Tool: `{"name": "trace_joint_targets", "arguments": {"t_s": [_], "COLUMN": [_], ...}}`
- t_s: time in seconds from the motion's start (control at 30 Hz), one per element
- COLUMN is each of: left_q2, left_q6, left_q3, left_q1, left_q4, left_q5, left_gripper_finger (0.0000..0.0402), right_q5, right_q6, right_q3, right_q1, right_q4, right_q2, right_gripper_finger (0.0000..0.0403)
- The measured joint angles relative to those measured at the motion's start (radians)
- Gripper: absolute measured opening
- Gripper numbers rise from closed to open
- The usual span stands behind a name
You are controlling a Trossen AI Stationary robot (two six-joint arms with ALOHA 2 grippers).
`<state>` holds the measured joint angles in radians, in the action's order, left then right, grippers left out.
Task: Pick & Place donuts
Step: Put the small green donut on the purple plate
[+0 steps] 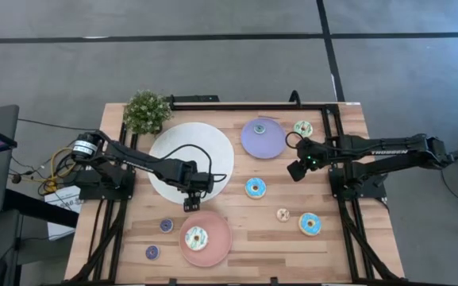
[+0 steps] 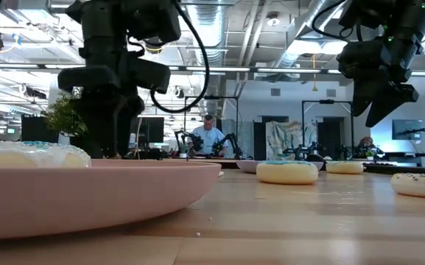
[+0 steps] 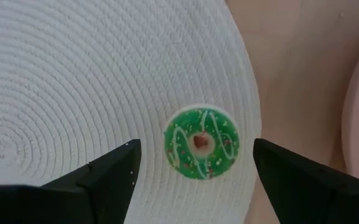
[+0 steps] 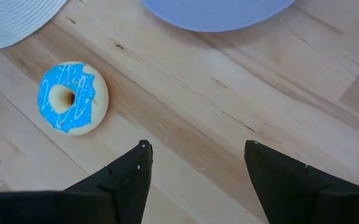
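The green mini donut needs to go on the lilac plate, so the left gripper should next grip it by its round outer edge (image 3: 233, 144).
A green mini donut (image 3: 201, 143) with white drizzle lies flat on the woven white plate (image 1: 182, 155), near its near-right rim. My left gripper (image 3: 196, 148) hangs over it, pointing down and open, one finger on each side and clear of it. In the high view this gripper (image 1: 190, 200) hides the donut. My right gripper (image 1: 296, 170) waits open above bare wood right of centre, with a blue-iced donut (image 4: 72, 98) lying ahead of it.
The pink plate (image 1: 217, 250) near the front holds a white-iced donut (image 1: 196, 237). The lilac plate (image 1: 270, 144) carries a small green donut (image 1: 259, 129). Loose donuts (image 1: 309, 224) (image 1: 282, 214) (image 1: 303, 128) lie at right, purple minis (image 1: 166, 226) at front left. A plant (image 1: 147, 110) stands at the back left.
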<state>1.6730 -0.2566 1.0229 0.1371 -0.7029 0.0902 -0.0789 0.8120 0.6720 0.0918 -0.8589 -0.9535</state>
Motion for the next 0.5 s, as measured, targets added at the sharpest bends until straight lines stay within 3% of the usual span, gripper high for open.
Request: {"name": "trace_joint_targets", "arguments": {"t_s": [0.23, 0.5], "left_q2": [0.0, 0.009], "left_q6": [0.007, 0.057], "left_q3": [-0.057, -0.058], "left_q1": [0.0, 0.0], "left_q4": [0.119, 0.114], "left_q5": [-0.003, 0.0], "left_gripper_finger": [0.0304, 0.0304], "right_q5": [0.0, 0.0], "right_q6": [0.0, 0.001], "right_q3": [0.0, 0.0], "right_q1": [0.0, 0.0], "right_q4": [0.008, 0.014], "right_q2": [0.0, 0.0], "right_gripper_finger": [0.0245, 0.0245]}}
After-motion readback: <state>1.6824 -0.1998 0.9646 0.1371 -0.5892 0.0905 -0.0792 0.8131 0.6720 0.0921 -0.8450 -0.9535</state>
